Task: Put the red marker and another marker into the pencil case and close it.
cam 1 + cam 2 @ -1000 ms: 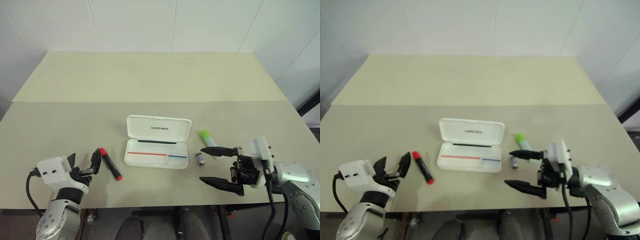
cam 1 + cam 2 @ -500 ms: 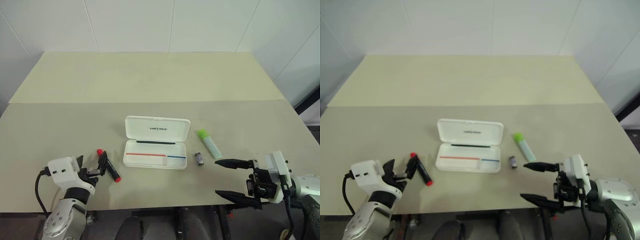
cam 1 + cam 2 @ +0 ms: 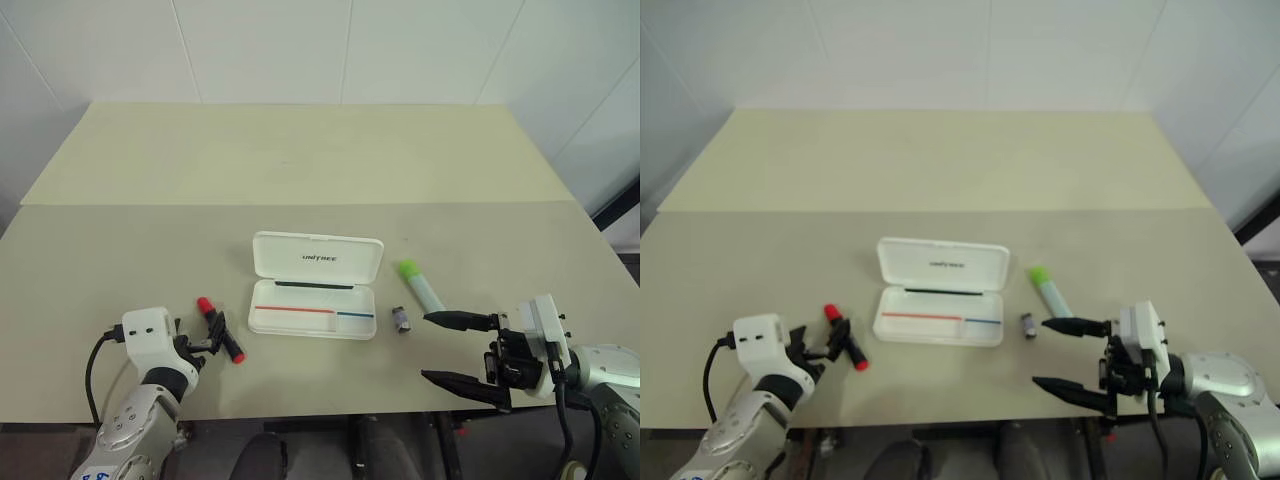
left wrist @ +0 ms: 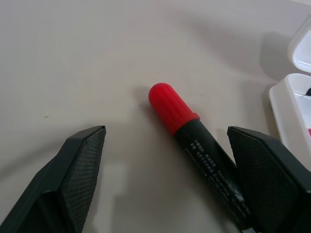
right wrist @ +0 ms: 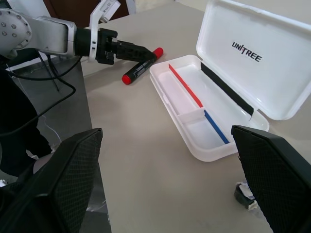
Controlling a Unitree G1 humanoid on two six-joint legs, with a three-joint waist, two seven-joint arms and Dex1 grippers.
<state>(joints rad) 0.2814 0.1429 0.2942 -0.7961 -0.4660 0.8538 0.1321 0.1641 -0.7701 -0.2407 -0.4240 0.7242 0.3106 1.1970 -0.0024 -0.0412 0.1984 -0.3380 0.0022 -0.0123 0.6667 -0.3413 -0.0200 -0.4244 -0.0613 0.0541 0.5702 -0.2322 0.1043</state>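
The left gripper's fingers reach down beside the marker's black body, so the left gripper needs to close on the marker.
The red marker lies flat on the table, left of the pencil case. My left gripper is open and low over it, one finger on each side. In the left wrist view the marker's red cap sits between the fingers and its black body runs close along one finger. The white pencil case lies open, lid folded back. The green-capped marker lies right of the case. My right gripper is open near the front edge, just short of that marker and holding nothing.
A tiny dark grey stub lies between the case and the green-capped marker. The table's front edge runs just under both grippers. A seam crosses the table behind the case. White walls stand behind the table.
My left gripper has tipped downward and edged toward the case, so its fingers now straddle the red marker. The right gripper has moved a little to the right and toward the front edge. Both remain open.
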